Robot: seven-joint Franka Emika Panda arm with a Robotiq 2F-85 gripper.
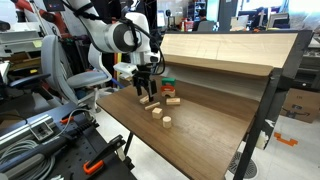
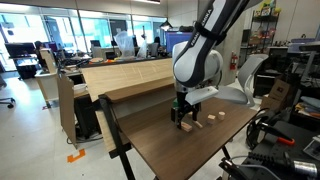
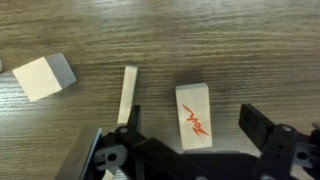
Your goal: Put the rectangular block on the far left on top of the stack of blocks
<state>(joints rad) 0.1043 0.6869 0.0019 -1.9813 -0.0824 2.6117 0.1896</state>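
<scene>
My gripper should grab the rectangular block from above next, across its long sides. Its flat bottom will then be free to rest on the stack of blocks.
My gripper (image 3: 190, 138) is open, pointing down at the table; it shows in both exterior views (image 1: 147, 90) (image 2: 185, 120). In the wrist view a pale oblong wooden block with a red scribble, the rectangular block (image 3: 192, 115), lies flat on the table between the two open fingers, apart from both. It seems to be the block just below the gripper in an exterior view (image 1: 151, 102). The stack of blocks (image 1: 168, 85), green on top with red below, stands just beside the gripper. The stack is out of the wrist view.
A thin pale wooden strip (image 3: 128, 93) lies beside the rectangular block, and a pale chunky block (image 3: 45, 77) lies further over. More loose wooden blocks (image 1: 173, 99) (image 1: 157, 112) and a short round cylinder (image 1: 167, 123) lie on the wooden table (image 1: 205, 125). A raised wooden back panel (image 1: 220, 50) stands behind.
</scene>
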